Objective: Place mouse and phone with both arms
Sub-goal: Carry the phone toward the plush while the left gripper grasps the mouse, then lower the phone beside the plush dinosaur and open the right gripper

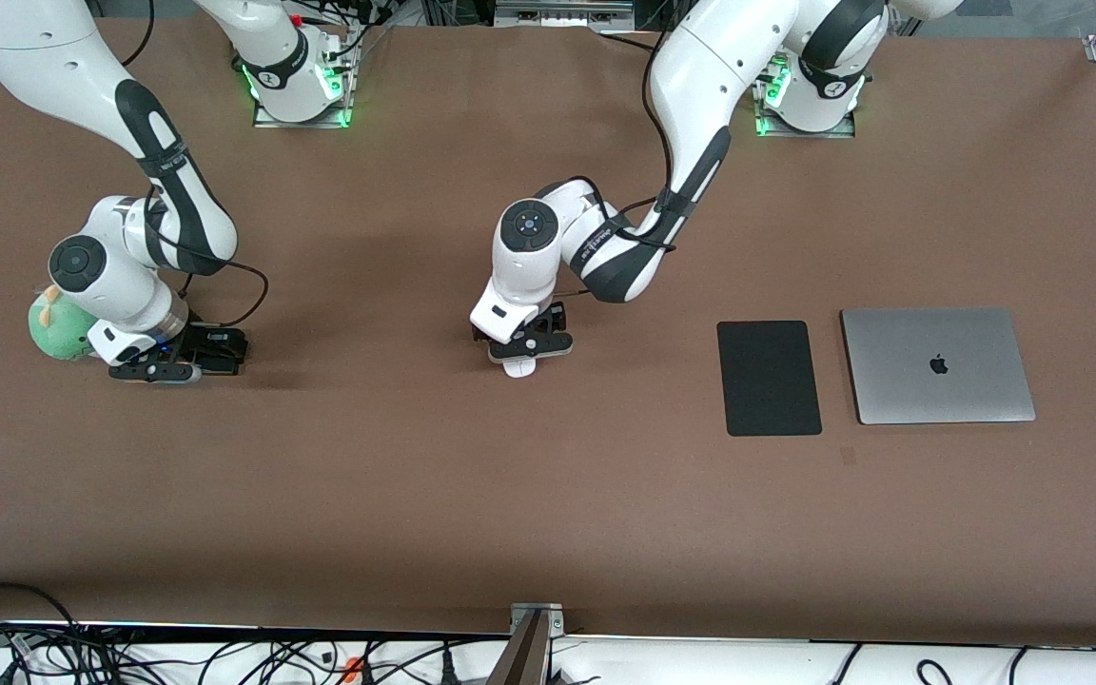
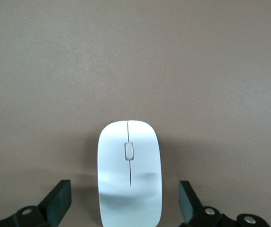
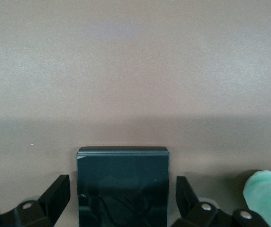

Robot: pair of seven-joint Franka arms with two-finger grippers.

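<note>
I should next grab the long side edges of the white mouse with my left gripper. Then it can place the mouse on the black mouse pad (image 1: 769, 378).
The white mouse (image 2: 129, 175) lies on the brown table near its middle. My left gripper (image 2: 124, 203) is open and low around it, one finger on each side with a gap at both. In the front view only the mouse's tip (image 1: 518, 368) shows below the left gripper (image 1: 524, 348). The black phone (image 3: 122, 184) lies flat toward the right arm's end of the table. My right gripper (image 3: 122, 198) is open and straddles it, with small gaps at both fingers. In the front view the right gripper (image 1: 177, 366) sits low and hides the phone.
A green plush toy (image 1: 58, 328) sits right beside the right arm's wrist and shows in the right wrist view (image 3: 268, 194). A black mouse pad (image 1: 769, 378) and a closed grey laptop (image 1: 938, 365) lie side by side toward the left arm's end.
</note>
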